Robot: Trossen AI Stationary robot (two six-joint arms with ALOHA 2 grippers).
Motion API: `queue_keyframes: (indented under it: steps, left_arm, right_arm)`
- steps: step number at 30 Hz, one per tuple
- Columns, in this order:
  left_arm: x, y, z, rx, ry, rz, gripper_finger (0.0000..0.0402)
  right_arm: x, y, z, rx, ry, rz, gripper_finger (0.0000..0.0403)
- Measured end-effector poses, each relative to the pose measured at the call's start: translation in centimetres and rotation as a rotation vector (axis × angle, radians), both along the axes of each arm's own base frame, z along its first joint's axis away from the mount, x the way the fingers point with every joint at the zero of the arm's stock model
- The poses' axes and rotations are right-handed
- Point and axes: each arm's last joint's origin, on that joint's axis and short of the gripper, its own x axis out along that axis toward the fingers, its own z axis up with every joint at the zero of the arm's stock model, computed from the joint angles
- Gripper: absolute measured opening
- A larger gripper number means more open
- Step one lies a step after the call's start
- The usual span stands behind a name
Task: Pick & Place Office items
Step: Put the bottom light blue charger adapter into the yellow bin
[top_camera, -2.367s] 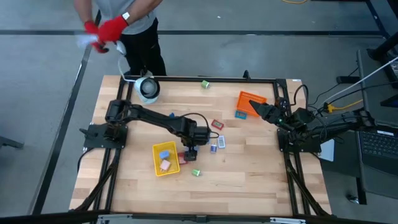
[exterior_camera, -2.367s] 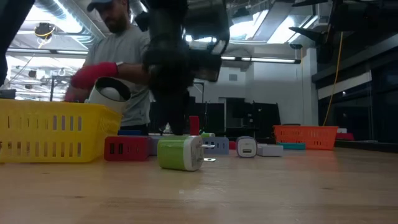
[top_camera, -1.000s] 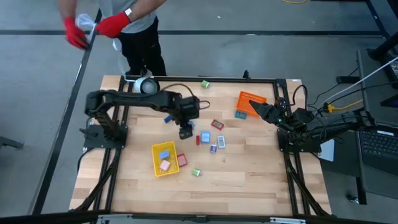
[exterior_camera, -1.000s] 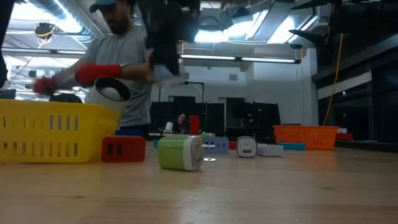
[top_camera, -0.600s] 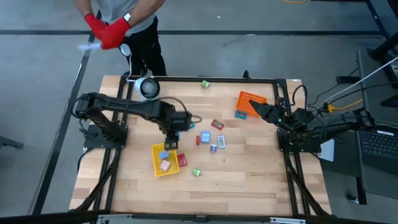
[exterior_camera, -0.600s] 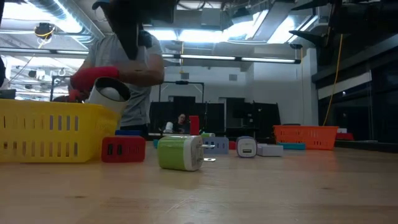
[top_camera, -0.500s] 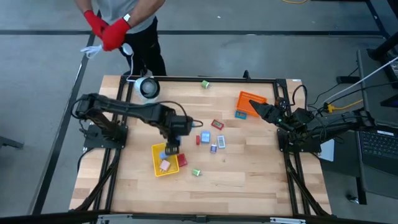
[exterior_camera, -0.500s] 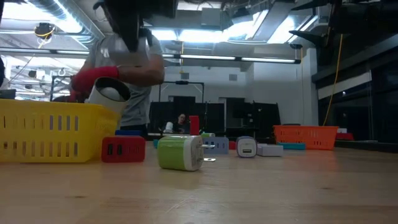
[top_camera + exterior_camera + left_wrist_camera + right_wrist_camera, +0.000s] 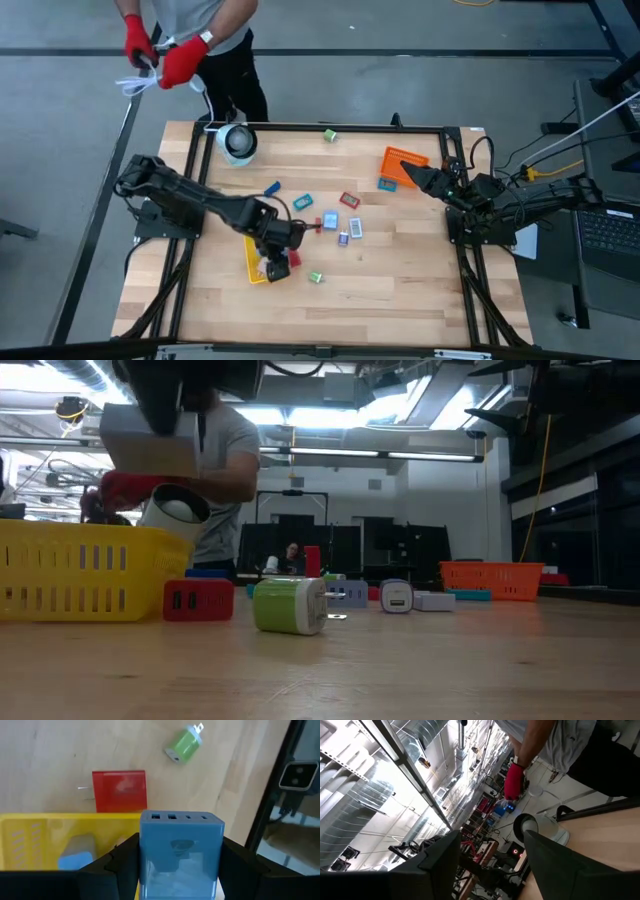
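The blue block is still above the yellow tray's rim in the left wrist view, so my left gripper should hold it and lower it about 8 cm first, then let go.
My left gripper [image 9: 270,256] hangs over the yellow tray [image 9: 251,266] near the table's near-left middle, shut on a blue block with a row of ports [image 9: 181,851]. The low view shows that block [image 9: 150,442] above the tray's rim [image 9: 70,535]. A light blue piece [image 9: 76,854] lies in the tray. A red block [image 9: 120,790] lies beside the tray and a green plug [image 9: 184,744] lies just past it. More small pieces [image 9: 328,221] are scattered mid-table. My right gripper [image 9: 408,172] waits open at the right, by the orange tray [image 9: 400,163]. My left gripper pinches the blue block between its two fingers [image 9: 125,862], one on each side wall [image 9: 150,860]. The face with the ports [image 9: 180,817] points away from the wrist. The fingers come from above, pointing down. The block is lifted clear, above the yellow tray.
A white round device with a cord [image 9: 238,143] stands at the far left edge. A person in red gloves [image 9: 180,62] handles something beyond it. A green piece [image 9: 329,134] lies at the far edge and a blue one [image 9: 387,183] beside the orange tray. Bare wood lies along the near side.
My left gripper has carried the blue block from the table's middle toward the near-left and now stands over the yellow tray, still shut on the block. The person's gloved hands have kept moving beyond the far left corner.
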Motion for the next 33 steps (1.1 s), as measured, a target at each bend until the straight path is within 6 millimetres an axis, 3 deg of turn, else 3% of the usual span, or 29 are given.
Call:
queue_keyframes:
  steps: [10, 18, 22, 33]
  left_arm:
    - [-0.5, -0.8, -0.6, 0.035, 0.002, -0.041, 0.0204]
    - [-2.4, -0.5, -5.2, 0.022, 0.104, -0.002, 0.0204]
    - [-3.0, -0.4, -6.5, 0.054, 0.116, 0.012, 0.0204]
    - [-1.7, -0.1, -6.5, 0.031, 0.012, 0.033, 0.0204]
  right_arm:
    - [0.0, 0.0, 0.0, -0.001, -0.002, 0.016, 0.0226]
    - [0.0, 0.1, -0.1, 0.000, 0.003, 0.028, 0.0226]
    - [0.1, 0.1, -0.1, 0.009, 0.006, 0.030, 0.0226]
    - [0.1, 0.1, -0.2, 0.017, 0.011, 0.031, 0.0226]
